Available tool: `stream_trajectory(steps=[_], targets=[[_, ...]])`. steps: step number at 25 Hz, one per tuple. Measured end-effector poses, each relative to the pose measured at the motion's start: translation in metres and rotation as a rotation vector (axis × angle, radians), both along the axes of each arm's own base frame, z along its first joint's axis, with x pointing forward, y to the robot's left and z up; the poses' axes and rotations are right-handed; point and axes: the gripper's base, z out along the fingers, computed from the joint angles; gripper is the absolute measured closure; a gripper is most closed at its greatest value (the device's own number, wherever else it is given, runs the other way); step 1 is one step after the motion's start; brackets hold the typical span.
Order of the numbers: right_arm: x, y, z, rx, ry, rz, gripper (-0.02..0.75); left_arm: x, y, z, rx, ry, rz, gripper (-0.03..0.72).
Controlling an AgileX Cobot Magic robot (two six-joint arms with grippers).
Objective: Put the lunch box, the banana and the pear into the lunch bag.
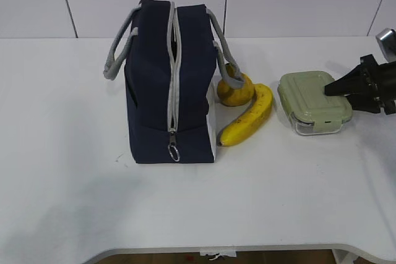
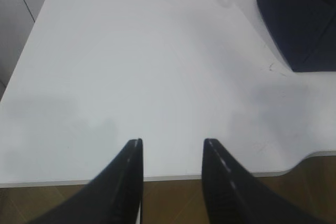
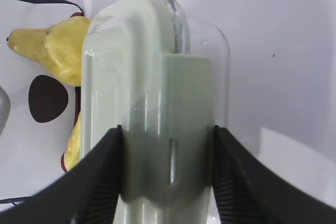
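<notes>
My left gripper next needs to grab the lunch bag by its top edge beside the grey handle, so that the bag opens for packing.
The navy lunch bag stands upright left of centre, its grey zipper partly open along the top and front. The pear sits against the bag's right side, with the banana lying in front of it. The lunch box with its green lid sits to their right. My right gripper reaches in from the right, turned on its side. In the right wrist view it is shut on the lunch box, one finger on the lid and one on the clear base. My left gripper is open and empty over the table's front left edge.
The bag's lower corner shows at the top right of the left wrist view. The banana's end and the bag's white patterned panel lie just left of the lunch box. The white table ends in a curved front edge.
</notes>
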Motion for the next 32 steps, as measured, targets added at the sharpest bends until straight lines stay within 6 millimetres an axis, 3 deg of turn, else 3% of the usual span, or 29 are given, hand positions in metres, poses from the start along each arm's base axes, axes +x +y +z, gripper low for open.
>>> stream_trajectory(steps=[7,14,18,23,24,32], targets=[[0.000,0.000,0.000,0.037,0.076,-0.052,0.363,0.000,0.000,0.000,0.000,0.000,0.000,0.400],[-0.004,-0.001,0.022,0.023,0.134,-0.112,0.363,0.000,0.000,0.000,0.000,0.000,0.000,0.400],[-0.008,0.001,0.048,0.023,0.123,-0.145,0.363,-0.001,-0.006,0.000,-0.054,0.008,-0.039,0.400],[-0.016,0.008,0.094,0.017,0.049,-0.164,0.364,-0.004,-0.013,0.005,-0.127,0.028,-0.097,0.400],[-0.019,0.009,0.102,0.017,0.038,-0.170,0.364,0.003,-0.021,0.015,-0.214,0.063,-0.154,0.400],[-0.039,0.030,0.171,0.061,-0.105,-0.173,0.364,0.042,-0.035,0.022,-0.395,0.287,-0.234,0.400]])
